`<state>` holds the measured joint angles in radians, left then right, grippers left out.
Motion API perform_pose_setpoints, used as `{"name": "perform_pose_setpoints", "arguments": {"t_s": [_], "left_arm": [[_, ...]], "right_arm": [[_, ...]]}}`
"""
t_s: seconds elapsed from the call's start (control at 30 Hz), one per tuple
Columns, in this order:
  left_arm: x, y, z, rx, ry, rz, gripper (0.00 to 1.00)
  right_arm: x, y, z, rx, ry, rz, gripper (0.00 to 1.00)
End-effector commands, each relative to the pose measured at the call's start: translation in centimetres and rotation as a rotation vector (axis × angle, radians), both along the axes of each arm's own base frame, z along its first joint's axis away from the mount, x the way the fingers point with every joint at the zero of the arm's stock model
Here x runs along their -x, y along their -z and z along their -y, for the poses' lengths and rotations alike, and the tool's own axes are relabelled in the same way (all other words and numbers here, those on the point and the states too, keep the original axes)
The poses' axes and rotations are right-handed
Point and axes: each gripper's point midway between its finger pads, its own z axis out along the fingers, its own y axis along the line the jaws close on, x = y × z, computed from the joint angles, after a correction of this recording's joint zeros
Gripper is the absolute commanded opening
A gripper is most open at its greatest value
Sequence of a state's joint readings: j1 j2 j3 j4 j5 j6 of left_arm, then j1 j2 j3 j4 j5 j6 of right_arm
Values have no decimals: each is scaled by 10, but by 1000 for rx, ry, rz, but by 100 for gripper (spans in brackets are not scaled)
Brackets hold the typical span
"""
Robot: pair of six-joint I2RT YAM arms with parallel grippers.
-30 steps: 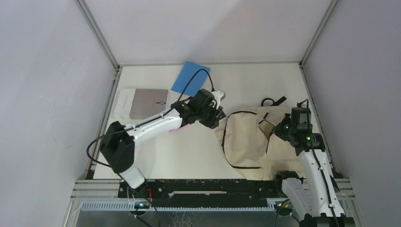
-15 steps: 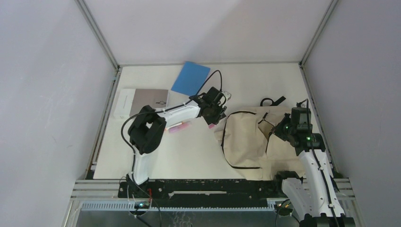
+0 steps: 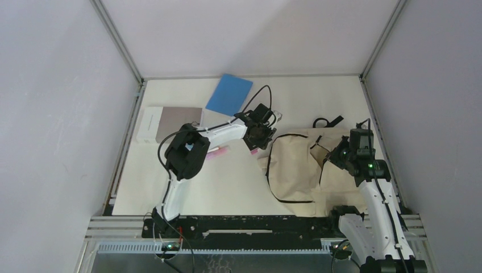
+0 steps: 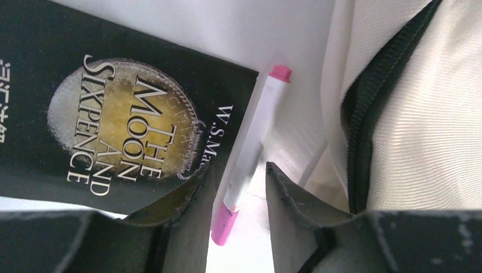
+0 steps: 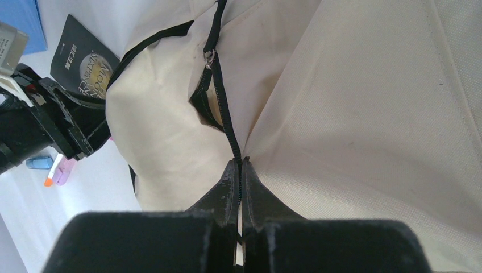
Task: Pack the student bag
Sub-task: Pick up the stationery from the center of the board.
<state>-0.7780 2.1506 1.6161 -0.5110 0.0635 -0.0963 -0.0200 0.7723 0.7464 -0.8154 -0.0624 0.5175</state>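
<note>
The white pen needs to go into the bag with its far end free, so the robot's left gripper needs to pick it up by the near part of its body.
The cream student bag lies at the right of the table, its black zipper partly open. My right gripper is shut on the zipper edge of the bag. My left gripper is at the bag's left edge, its jaws open. A white pen with pink ends lies between the jaws, against the left one and clear of the right one. A black book, "The Moon and Sixpence", lies just left of the pen and also shows in the right wrist view.
A blue notebook lies at the back. A grey and white book lies at the left. A pink marker lies under the left arm. A black strap sticks out behind the bag.
My left arm has folded, its elbow risen and swung right, and its gripper has shifted a little right toward the bag's edge. The right arm and bag have not moved.
</note>
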Motion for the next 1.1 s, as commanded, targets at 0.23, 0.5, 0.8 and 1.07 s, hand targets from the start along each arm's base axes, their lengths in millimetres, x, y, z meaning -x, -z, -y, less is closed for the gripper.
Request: {"name": "perform_pose_setpoints", "arguments": {"t_s": [0.23, 0.5, 0.8, 1.07], "left_arm": [[6, 9, -4, -27, -10, -28, 33], [10, -3, -18, -61, -46, 68, 31], [21, -12, -19, -58, -46, 77, 32], [33, -23, -14, -49, -35, 86, 30]], "right_arm": [[-16, -15, -1, 0, -14, 83, 0], [-18, -14, -1, -1, -14, 77, 0], [-18, -14, -1, -1, -15, 76, 0], [-17, -13, -1, -1, -14, 76, 0]]}}
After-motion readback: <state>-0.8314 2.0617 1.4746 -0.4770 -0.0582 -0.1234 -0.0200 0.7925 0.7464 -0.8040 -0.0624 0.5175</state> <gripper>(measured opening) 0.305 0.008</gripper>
